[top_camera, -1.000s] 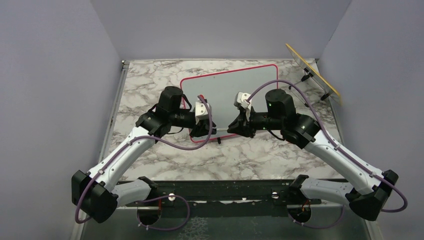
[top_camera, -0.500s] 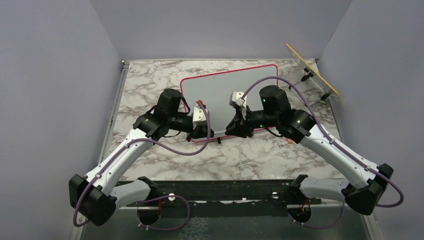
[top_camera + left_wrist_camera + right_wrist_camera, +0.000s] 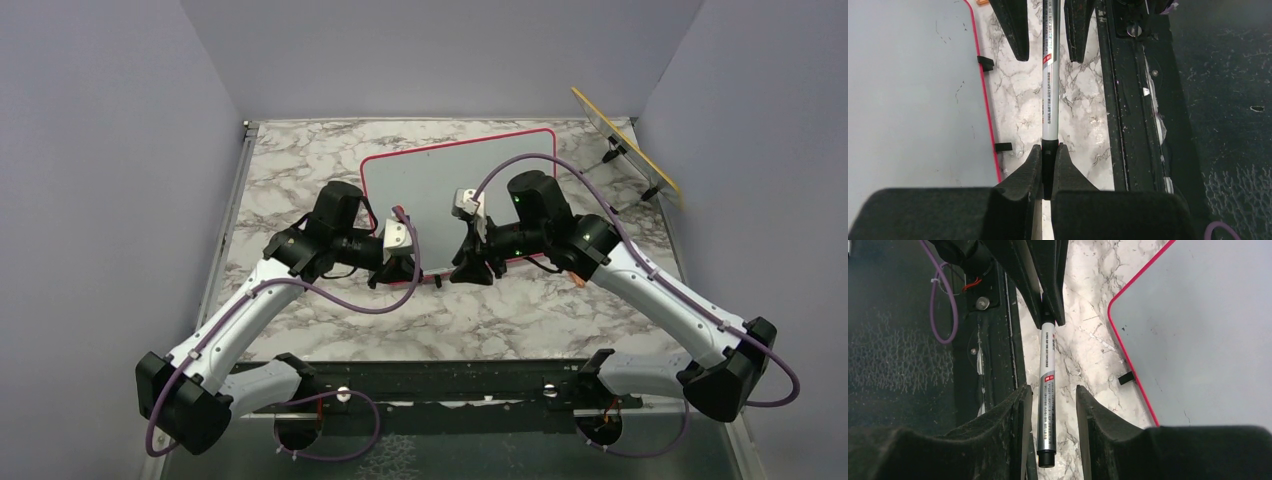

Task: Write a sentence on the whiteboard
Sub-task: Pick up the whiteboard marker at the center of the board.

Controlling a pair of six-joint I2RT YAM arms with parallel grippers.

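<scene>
My right gripper's fingers are at the marker's red mark, its silver body [image 3: 1048, 396] between them, so it is time to close now, which would catch it.
The whiteboard [image 3: 460, 185], pink-red framed, lies on the marble table; no sentence shows on it, only faint smudges. A silver marker [image 3: 432, 268] hangs level between my two grippers just off the board's near edge. My left gripper [image 3: 398, 270] is shut on the marker's black end [image 3: 1050, 160]. My right gripper [image 3: 466, 268] is open, its fingers standing either side of the marker's other end [image 3: 1047, 390] without touching it. The board also shows in the left wrist view [image 3: 908, 90] and in the right wrist view [image 3: 1208, 330].
A yellow-edged panel on a wire stand [image 3: 625, 140] stands at the back right. A small orange piece [image 3: 580, 282] lies by the board's near right corner. The black base rail [image 3: 430, 380] runs along the near edge. Grey walls close in three sides.
Both grippers have shifted a little left and toward the table's near edge, carrying the marker off the board's front edge.
</scene>
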